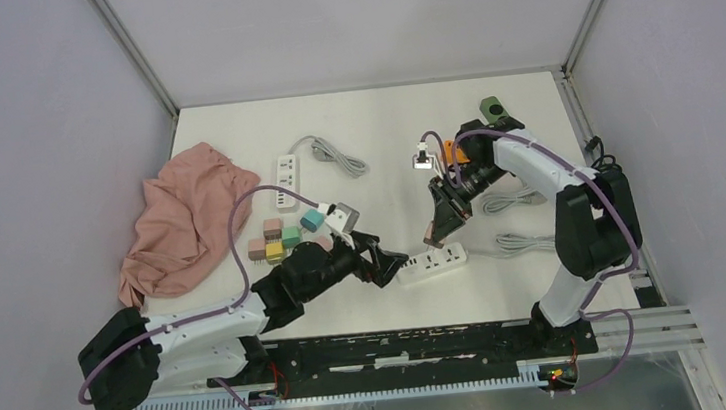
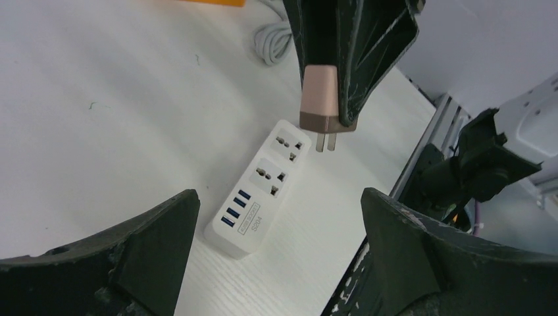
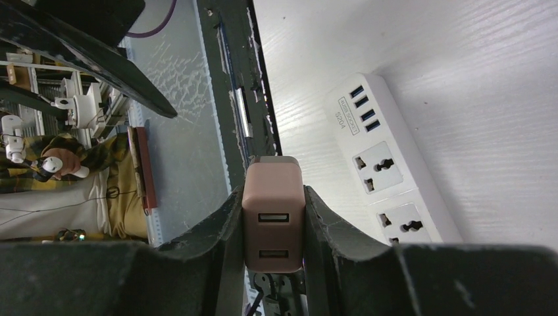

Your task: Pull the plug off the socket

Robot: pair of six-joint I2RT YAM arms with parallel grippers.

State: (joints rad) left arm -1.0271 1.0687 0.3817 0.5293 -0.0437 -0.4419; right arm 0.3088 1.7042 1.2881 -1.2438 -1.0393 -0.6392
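My left gripper grabs the pink plug by the body sides the right gripper leaves free [image 1: 432, 235] [image 2: 322, 101] next, to take it over, and the plug's pins stay free.
A pink two-port plug [image 2: 320, 99] hangs just above the white socket strip [image 2: 260, 191], its two metal prongs bare and clear of the holes. My right gripper [image 3: 272, 192] is shut on the plug [image 3: 272, 217], one finger pressed on each side. From the top view the right gripper [image 1: 438, 220] stands over the strip [image 1: 433, 261], which lies flat on the table. My left gripper [image 1: 390, 266] is at the strip's left end, and its jaws stand wide open. In its wrist view the left gripper [image 2: 279, 197] holds nothing, with the strip's USB end between the fingers.
A pink cloth [image 1: 179, 218] lies at the left. A second white power strip [image 1: 285, 180] with a coiled cable is at the back. Coloured blocks [image 1: 277, 238] sit near the left arm. Grey cables [image 1: 514, 200] lie at the right, and the black rail [image 1: 403, 347] runs along the near edge.
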